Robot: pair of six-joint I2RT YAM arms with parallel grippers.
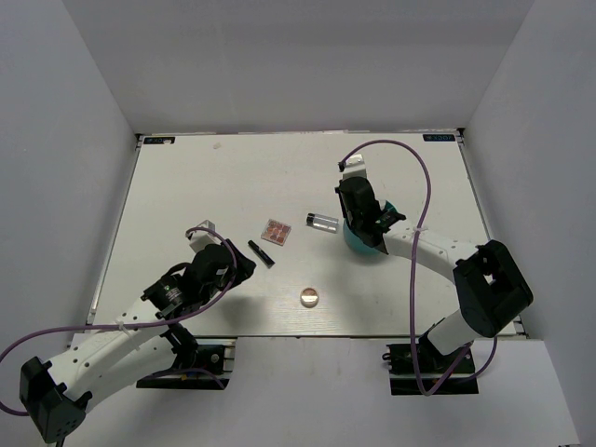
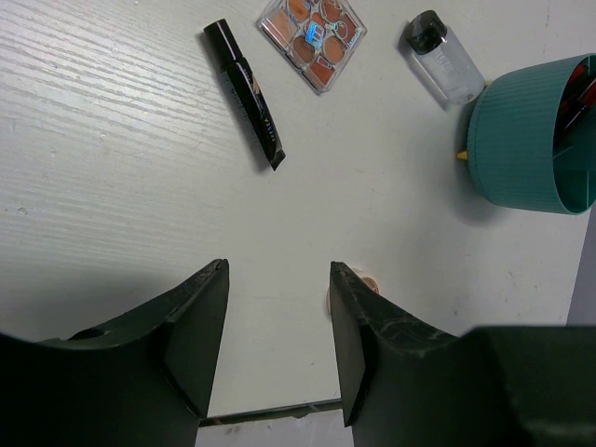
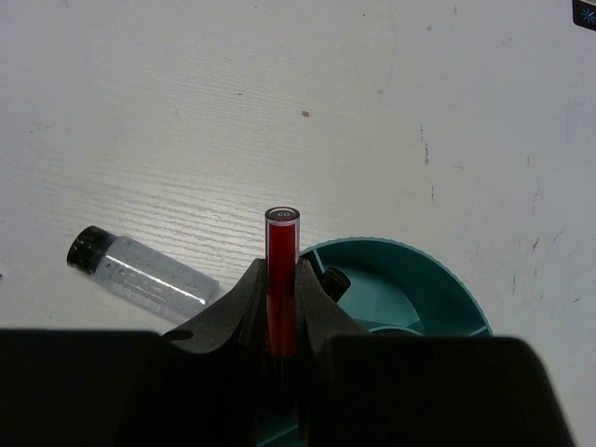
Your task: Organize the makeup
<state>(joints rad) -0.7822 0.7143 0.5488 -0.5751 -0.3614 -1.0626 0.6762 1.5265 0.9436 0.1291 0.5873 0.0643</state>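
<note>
The red tube's lower end is inside the container's rim and the tube would stay in the teal divided container, so it is now time for my right gripper to release it.
My right gripper is shut on a red tube, held upright over the rim of the teal divided container; a black item stands inside the container. In the top view this gripper hides most of the container. A clear bottle with a black cap lies left of the container. A square pinkish palette, a black tube and a small round compact lie on the table. My left gripper is open and empty, near the black tube.
White walls enclose the white table on the left, back and right. The table's near edge runs just below the compact. In the left wrist view the compact peeks from behind my right finger.
</note>
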